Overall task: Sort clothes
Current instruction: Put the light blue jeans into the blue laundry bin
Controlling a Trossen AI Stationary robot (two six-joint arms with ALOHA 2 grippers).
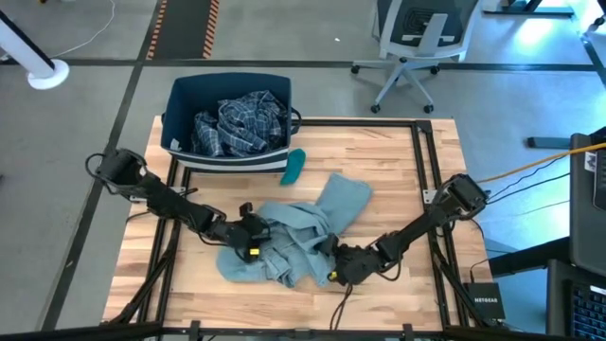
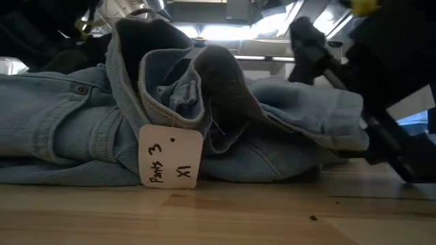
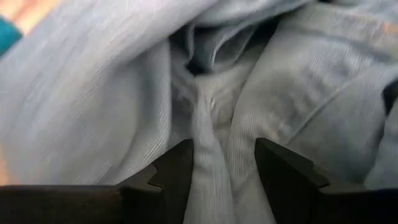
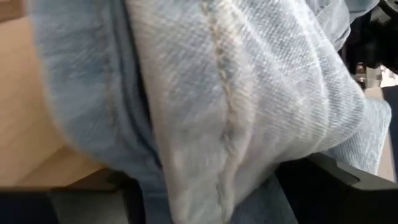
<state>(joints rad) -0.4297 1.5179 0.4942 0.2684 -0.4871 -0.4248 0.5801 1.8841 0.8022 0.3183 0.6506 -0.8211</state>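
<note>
The crumpled denim garment has its seamed fold (image 1: pixel 316 254) sticking up. My right gripper will pinch the garment by that thick fold (image 1: pixel 325 248) next.
A light grey-blue denim garment (image 1: pixel 294 232) lies crumpled on the middle of the wooden table, with a paper tag (image 2: pixel 170 156) hanging at its near side. My left gripper (image 1: pixel 260 242) is at the garment's left part, open, with a raised fold (image 3: pixel 217 143) between its fingers. My right gripper (image 1: pixel 329 263) is at the garment's near right edge, open, with a thick seamed fold (image 4: pixel 224 124) between its fingers. A teal piece (image 1: pixel 294 164) lies by the bin (image 1: pixel 175 118), which holds a blue-white plaid shirt (image 1: pixel 241 121). My left gripper comes slanting down from the table's left, and its open fingers (image 3: pixel 177 168) stand on either side of the garment's raised fold; I cannot tell whether they touch it. My right gripper comes slanting down from the table's right. The seamed fold (image 4: pixel 230 180) fills the gap between its open fingers and lies against them. The garment rests on the table.
The dark blue fabric bin stands at the table's far left. A black frame (image 1: pixel 421 161) runs around the table top. Bare wood shows at the far right (image 1: pixel 398 156) and near left (image 1: pixel 161 275). An office chair (image 1: pixel 417 47) stands beyond the table.
</note>
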